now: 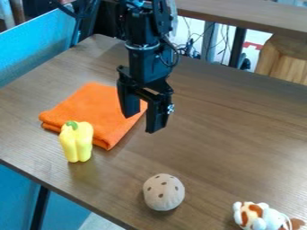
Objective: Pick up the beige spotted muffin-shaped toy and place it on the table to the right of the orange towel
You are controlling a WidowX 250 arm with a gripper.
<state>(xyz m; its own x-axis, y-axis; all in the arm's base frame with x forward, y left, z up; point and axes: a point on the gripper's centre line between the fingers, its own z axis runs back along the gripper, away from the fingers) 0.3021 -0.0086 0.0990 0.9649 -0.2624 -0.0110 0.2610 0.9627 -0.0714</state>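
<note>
Next, my gripper grabs the spotted domed top of the beige ball-like object, to move the object to another spot on the tabletop.
The black gripper (142, 122) hangs over the middle of the table, its two fingers apart with nothing between them. Behind it and to its left lies a folded orange cloth (93, 110), partly covered from sight by one finger. A yellow bell pepper toy (76, 143) with a green stem stands at the cloth's front edge; whether they touch I cannot tell. Nearer the front is a beige ball-like object (164, 192) with dark spots. At the lower right lies a white, orange and brown plush toy (261, 216).
The brown wooden table (234, 134) has its front edge running from the left down to the bottom middle. A blue panel (36, 47) borders it at the upper left. Behind are a raised wooden surface (252, 15), cables and a wooden box-like piece (285, 58).
</note>
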